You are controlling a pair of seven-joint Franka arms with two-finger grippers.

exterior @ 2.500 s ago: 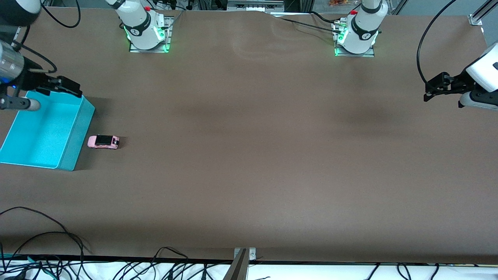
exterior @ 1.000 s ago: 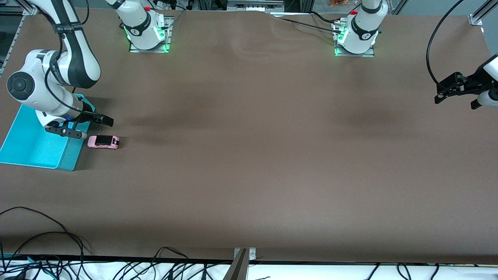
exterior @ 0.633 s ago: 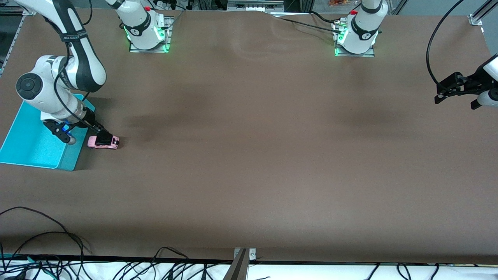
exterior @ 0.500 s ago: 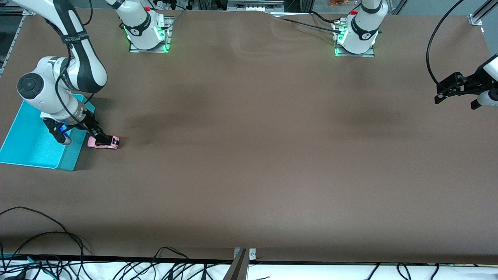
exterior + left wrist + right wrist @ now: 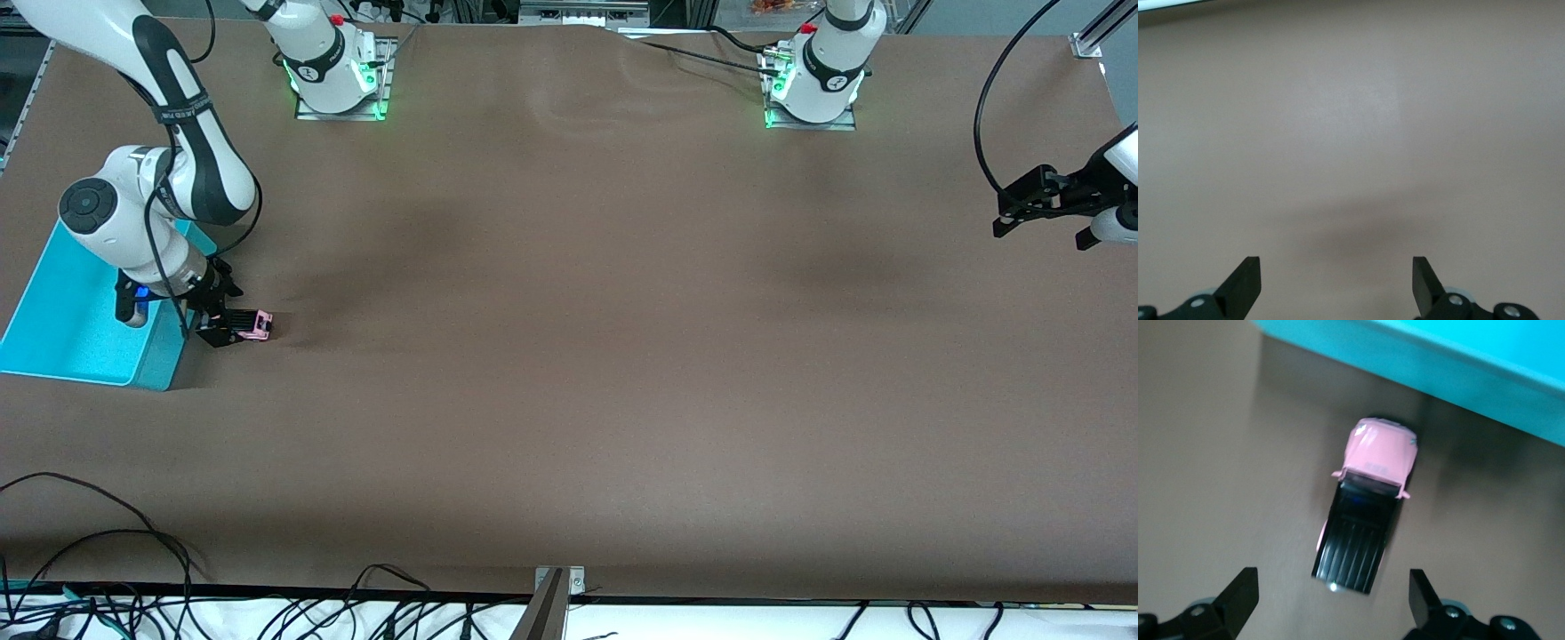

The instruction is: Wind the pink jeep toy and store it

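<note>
I need to lower my right gripper about 4 cm before I close it. Bare tabletop shows between my fingers and the black roof (image 5: pixel 246 319), so my fingers would miss if I closed now.
The pink jeep toy (image 5: pixel 256 326) stands on the brown table beside the teal bin (image 5: pixel 53 342), toward the right arm's end. My right gripper (image 5: pixel 216 327) is low over the jeep's end nearest the bin and hides part of it. In the right wrist view the jeep (image 5: pixel 1368 500) shows its pink hood and black roof. My right gripper (image 5: pixel 1331 581) is open, its fingers (image 5: pixel 1239 593) apart on either side of the roof's end and not touching it. My left gripper (image 5: pixel 1005 216) waits open in the air at the left arm's end of the table, empty over bare table (image 5: pixel 1336 267).
The teal bin's wall (image 5: pixel 1451 367) runs close by the jeep's hood. Loose cables (image 5: pixel 107 542) lie at the table edge nearest the camera. The two arm bases (image 5: pixel 338 71) stand along the table edge farthest from the camera.
My right arm has swung from above the teal bin down to the jeep, and its gripper now sits over the jeep's end. The jeep has not moved. The left arm drew back slightly, then held still.
</note>
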